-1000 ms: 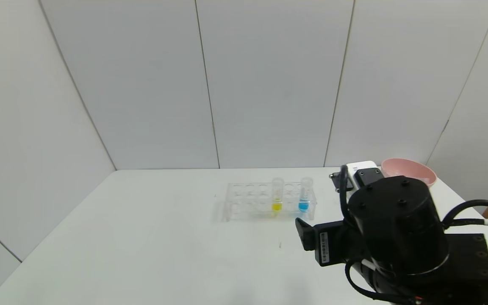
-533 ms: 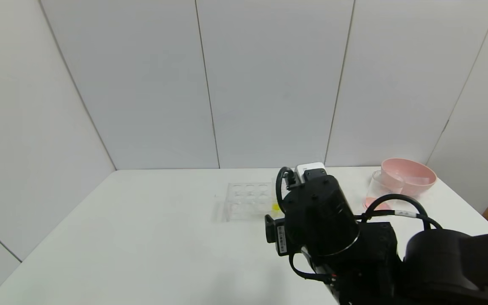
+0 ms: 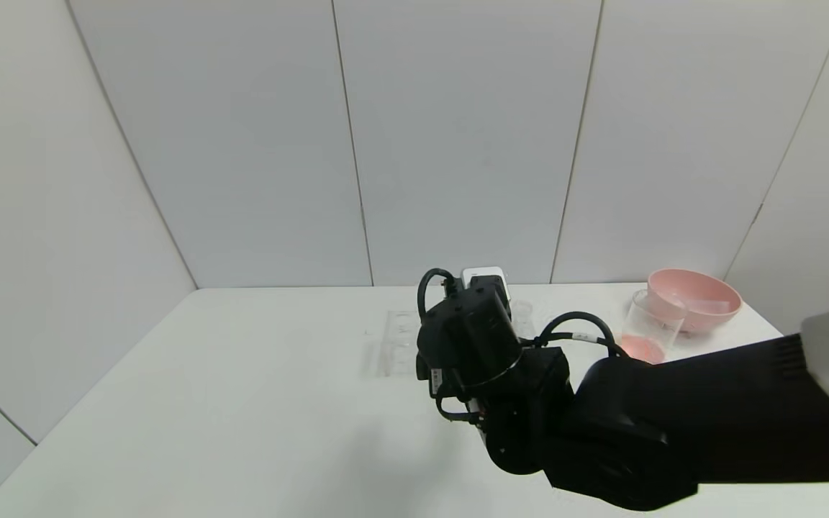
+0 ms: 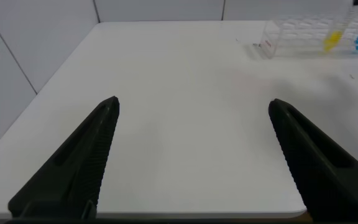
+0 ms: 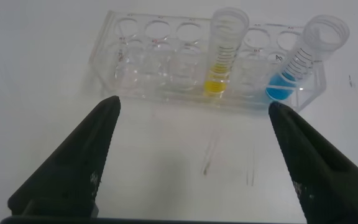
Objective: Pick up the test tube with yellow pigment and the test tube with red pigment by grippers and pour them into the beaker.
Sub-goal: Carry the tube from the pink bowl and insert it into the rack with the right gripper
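Note:
I should next grab the yellow test tube by its exposed top section with my right gripper to pour it, since the rack's slots surround everything lower down.
The yellow test tube stands upright in a clear rack, with a blue-liquid tube beside it. My right gripper is open and empty, hovering just in front of the rack and facing the yellow tube. In the head view my right arm hides the yellow tube and all but the top of the blue one. The beaker stands to the right with orange-red liquid in its bottom. The red test tube is in the pink bowl. My left gripper is open and empty over bare table, far from the rack; the yellow tube shows there too.
A pink bowl sits behind the beaker at the table's back right. The rack's left end shows past my right arm. The white table is bare on the left. The table's near edge runs under the left gripper.
My right arm has swung left from the beaker side to in front of the rack. It now hides the yellow tube and all but the blue tube's top in the head view and has uncovered the beaker.

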You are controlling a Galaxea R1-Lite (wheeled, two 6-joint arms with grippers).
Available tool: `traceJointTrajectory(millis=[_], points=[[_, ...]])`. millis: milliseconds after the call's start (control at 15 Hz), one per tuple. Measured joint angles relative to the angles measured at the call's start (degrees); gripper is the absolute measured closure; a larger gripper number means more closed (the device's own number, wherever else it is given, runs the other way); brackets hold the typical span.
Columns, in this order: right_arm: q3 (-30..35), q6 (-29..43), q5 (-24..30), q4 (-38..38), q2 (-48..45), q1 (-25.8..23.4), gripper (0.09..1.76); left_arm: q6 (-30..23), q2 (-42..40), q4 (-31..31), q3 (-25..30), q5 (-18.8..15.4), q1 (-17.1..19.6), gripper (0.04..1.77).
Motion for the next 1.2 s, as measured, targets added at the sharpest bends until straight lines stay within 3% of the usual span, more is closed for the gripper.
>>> traceJointTrajectory(millis=[800,1200], points=[[-16.5,-5.2,4.4,0.1,13.8,-8.7,0.14,0.0,0.0,0.0,0.0,0.0,0.0,0.09],[-18.4,-6.1,5.8,-0.1,15.8,-9.8,0.14,0.0,0.0,0.0,0.0,0.0,0.0,0.09]])
